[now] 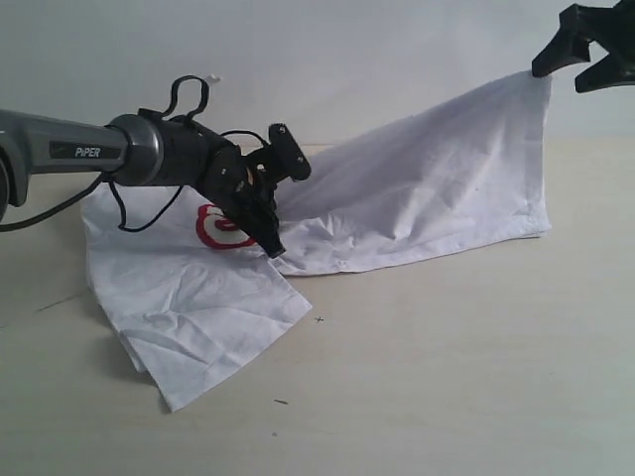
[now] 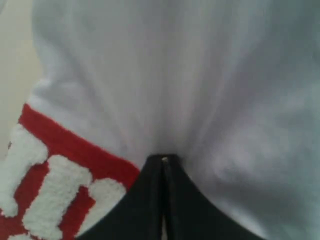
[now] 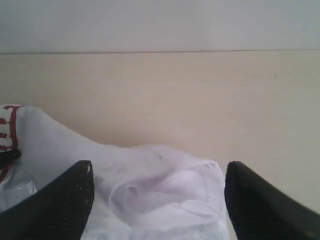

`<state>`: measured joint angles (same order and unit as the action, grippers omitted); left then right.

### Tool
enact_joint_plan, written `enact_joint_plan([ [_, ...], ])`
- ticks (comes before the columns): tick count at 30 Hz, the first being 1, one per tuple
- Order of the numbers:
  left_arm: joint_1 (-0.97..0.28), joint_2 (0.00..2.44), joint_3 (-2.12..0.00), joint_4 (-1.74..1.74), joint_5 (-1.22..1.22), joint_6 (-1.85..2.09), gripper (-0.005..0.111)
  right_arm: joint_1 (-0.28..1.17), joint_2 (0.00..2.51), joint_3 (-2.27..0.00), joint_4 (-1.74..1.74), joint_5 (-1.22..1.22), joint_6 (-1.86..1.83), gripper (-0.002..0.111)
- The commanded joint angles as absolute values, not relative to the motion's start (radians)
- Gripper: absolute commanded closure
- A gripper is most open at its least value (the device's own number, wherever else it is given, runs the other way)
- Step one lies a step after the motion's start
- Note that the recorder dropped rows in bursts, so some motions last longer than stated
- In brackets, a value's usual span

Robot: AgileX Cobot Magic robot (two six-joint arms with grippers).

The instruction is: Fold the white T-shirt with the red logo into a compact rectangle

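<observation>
My right gripper has let go of the raised corner (image 1: 539, 91) of the white T-shirt with the red logo (image 1: 213, 230). Next it should close empty and come down on the shirt to adjust it, as the cloth isn't lying flat yet.
The white T-shirt (image 1: 417, 198) lies crumpled on the table, its right corner raised into a peak. Part of the red logo (image 1: 213, 230) shows beside my left gripper (image 1: 270, 243). That gripper points down at the cloth in the middle of the shirt. In the left wrist view its jaws (image 2: 164, 161) are shut, pinching white cloth with creases fanning from the tip, next to the logo (image 2: 50, 185). My right gripper (image 1: 558, 79) hovers at the raised corner. Its fingers (image 3: 158, 169) stand wide apart with bunched shirt cloth (image 3: 160, 200) between them, touching neither pad.
A pale wooden table (image 1: 446, 377) stretches in front of and to the right of the shirt. A plain white wall stands behind. The left arm's black cables loop over the shirt's left part.
</observation>
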<state>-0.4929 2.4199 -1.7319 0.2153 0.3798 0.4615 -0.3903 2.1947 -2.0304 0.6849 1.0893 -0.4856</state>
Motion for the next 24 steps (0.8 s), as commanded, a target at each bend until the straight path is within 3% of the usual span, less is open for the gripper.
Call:
enact_joint_plan([
  [1,-0.476,2.454,-1.711,0.194,0.537,0.515,0.107,-0.452,2.181,-2.043,0.716,1.111,-0.488,0.038],
  [10,-0.476,2.430,-1.711,0.167,0.543,0.568,0.107,-0.495,2.192,-2.043,0.904,1.175,-0.594,0.044],
  [14,-0.476,2.359,-1.711,0.160,0.538,0.566,0.107,-0.423,2.212,-2.043,0.772,1.221,-0.720,0.063],
  [19,-0.466,2.262,-1.711,0.081,0.547,0.568,0.107,-0.324,2.258,-2.040,0.560,1.221,-0.732,0.108],
  [24,-0.440,2.196,-1.706,0.000,0.562,0.582,0.107,-0.258,2.324,-2.040,0.514,1.221,-0.708,0.108],
])
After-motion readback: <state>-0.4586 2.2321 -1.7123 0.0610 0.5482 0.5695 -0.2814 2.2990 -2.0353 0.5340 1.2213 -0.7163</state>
